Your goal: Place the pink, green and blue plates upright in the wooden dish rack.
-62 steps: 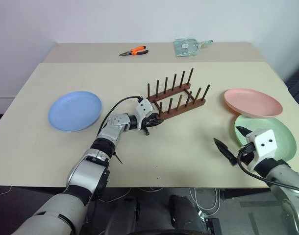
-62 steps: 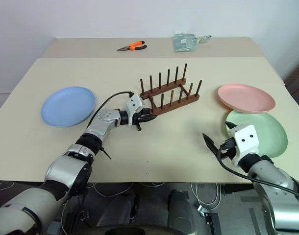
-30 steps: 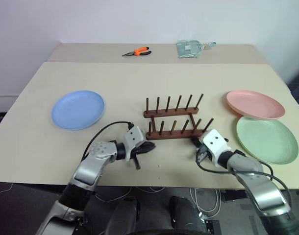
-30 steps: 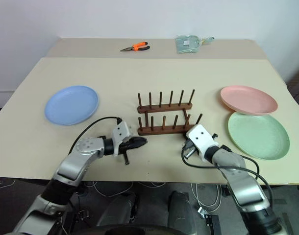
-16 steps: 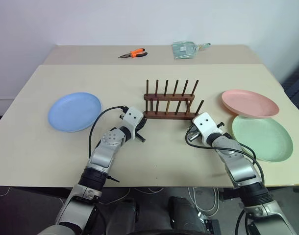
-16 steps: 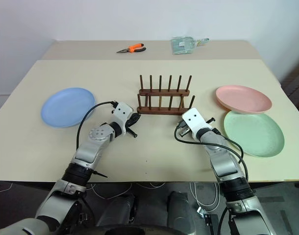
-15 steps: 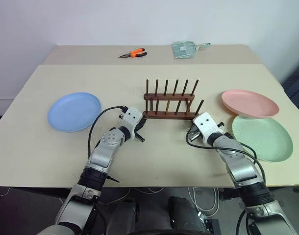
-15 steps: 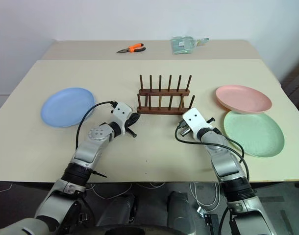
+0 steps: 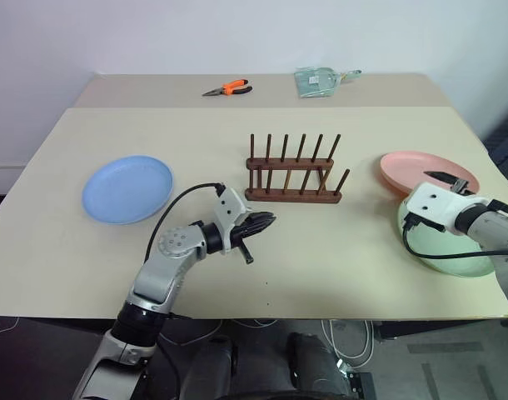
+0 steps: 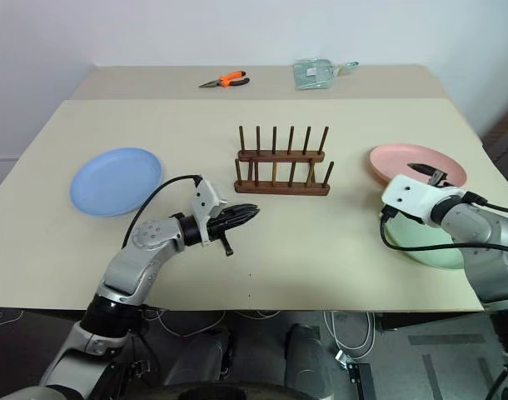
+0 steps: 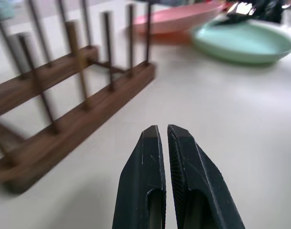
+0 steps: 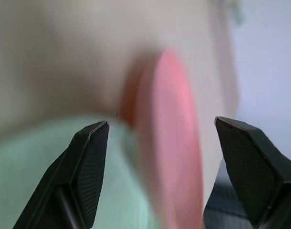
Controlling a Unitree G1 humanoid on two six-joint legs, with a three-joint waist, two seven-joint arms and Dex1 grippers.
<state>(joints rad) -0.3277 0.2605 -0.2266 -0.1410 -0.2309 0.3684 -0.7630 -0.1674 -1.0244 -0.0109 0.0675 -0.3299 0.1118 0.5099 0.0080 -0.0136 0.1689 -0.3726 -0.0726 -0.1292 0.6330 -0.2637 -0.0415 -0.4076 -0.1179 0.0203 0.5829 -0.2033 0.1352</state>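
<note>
My right gripper grabs the pink plate by its rim (image 9: 395,182) next. Then it stands the plate upright in the wooden dish rack (image 9: 291,177).
The wooden dish rack (image 9: 291,177) stands empty mid-table, pegs upright. The blue plate (image 9: 127,188) lies flat to its left. To its right the pink plate (image 9: 408,165) lies flat with the green plate (image 9: 458,254) just in front of it. My left gripper (image 9: 269,219) is shut on nothing, hovering just in front of the rack's left end. My right gripper (image 12: 161,124) is open above the near edge of the pink plate (image 12: 171,143), where it meets the green plate (image 12: 45,171). Nothing is between its fingers.
Orange-handled pliers (image 9: 227,87) and a clear plastic dustpan (image 9: 319,80) lie on the back table. The plates on the right sit close to the table's right edge (image 9: 487,150). Bare tabletop (image 9: 321,250) lies in front of the rack.
My right gripper has swung from the rack's right end out to the plates and opened. My left gripper has drawn back from the rack and risen a little, still shut.
</note>
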